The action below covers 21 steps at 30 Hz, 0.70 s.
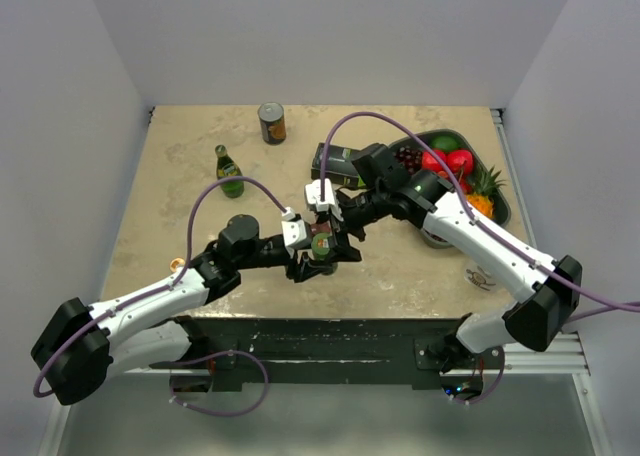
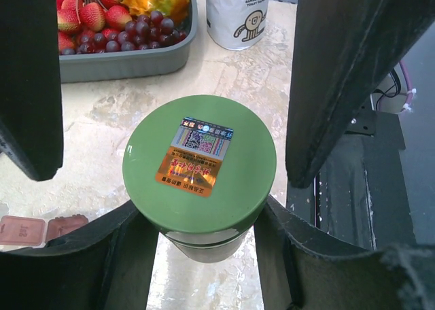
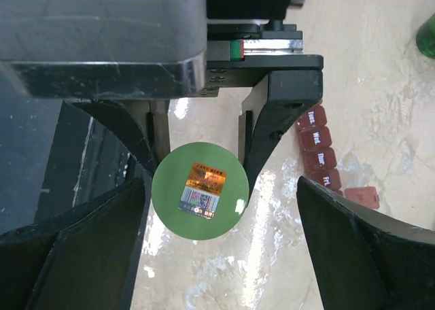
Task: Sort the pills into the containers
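My right gripper needs to close on the green lid (image 1: pixel 321 244) (image 3: pixel 200 191). Its fingers reach down along opposite sides of the lid, so they would hold it now.
A pill bottle with a green lid (image 2: pixel 199 164) and a foil sticker is held upright above the table at its middle (image 1: pixel 322 244). My left gripper (image 2: pixel 204 218) is shut on the bottle's body just under the lid, one finger on each side. My right gripper (image 3: pixel 221 187) hangs over the same bottle (image 3: pixel 200 191) and is open wide. Its left finger (image 3: pixel 81 249) is close to the lid and its right finger (image 3: pixel 367 249) is well clear. The maroon compartment strip (image 3: pixel 318 149), with day labels, lies on the table. Its end also shows in the left wrist view (image 2: pixel 41 228). No loose pills show.
A dark tray of fruit (image 1: pixel 500 208) sits at the back right, with its rim in the left wrist view (image 2: pixel 122 64). A black-and-lime box (image 1: pixel 335 163), a can (image 1: pixel 272 122) and a green glass bottle (image 1: pixel 230 173) stand behind. A white printed packet (image 2: pixel 238 14) stands near the tray.
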Motion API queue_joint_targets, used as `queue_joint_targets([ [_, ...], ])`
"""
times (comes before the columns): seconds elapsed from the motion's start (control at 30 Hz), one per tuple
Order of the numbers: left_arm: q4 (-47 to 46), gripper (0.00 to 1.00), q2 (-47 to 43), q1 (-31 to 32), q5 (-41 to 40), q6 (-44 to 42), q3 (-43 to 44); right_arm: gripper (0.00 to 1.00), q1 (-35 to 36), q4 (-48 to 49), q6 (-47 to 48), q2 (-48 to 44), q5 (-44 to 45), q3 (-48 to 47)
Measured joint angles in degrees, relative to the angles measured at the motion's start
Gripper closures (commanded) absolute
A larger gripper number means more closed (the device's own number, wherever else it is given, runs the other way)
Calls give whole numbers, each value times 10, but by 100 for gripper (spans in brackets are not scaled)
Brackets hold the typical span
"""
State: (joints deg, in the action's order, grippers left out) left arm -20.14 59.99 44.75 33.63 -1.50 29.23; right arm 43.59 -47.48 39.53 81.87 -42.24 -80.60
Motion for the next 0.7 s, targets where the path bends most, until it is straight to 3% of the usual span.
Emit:
queue_joint_targets([
  [0.13, -3, 100, 0, 0, -4, 4, 0, 30, 4, 9, -7, 1, 0, 2],
  [0.17, -3, 100, 0, 0, -5, 4, 0, 41, 5, 9, -9, 2, -3, 3],
  [0.3, -3, 100, 0, 0, -13, 4, 0, 62, 7, 7, -10, 5, -12, 2],
  [0.47, -2, 100, 0, 0, -10, 2, 0, 68, 6, -13, 1, 14, -26, -11],
  [0.7, -2, 100, 2, 0, 4, -13, 2, 65, -1, -92, 58, 54, -54, -71],
])
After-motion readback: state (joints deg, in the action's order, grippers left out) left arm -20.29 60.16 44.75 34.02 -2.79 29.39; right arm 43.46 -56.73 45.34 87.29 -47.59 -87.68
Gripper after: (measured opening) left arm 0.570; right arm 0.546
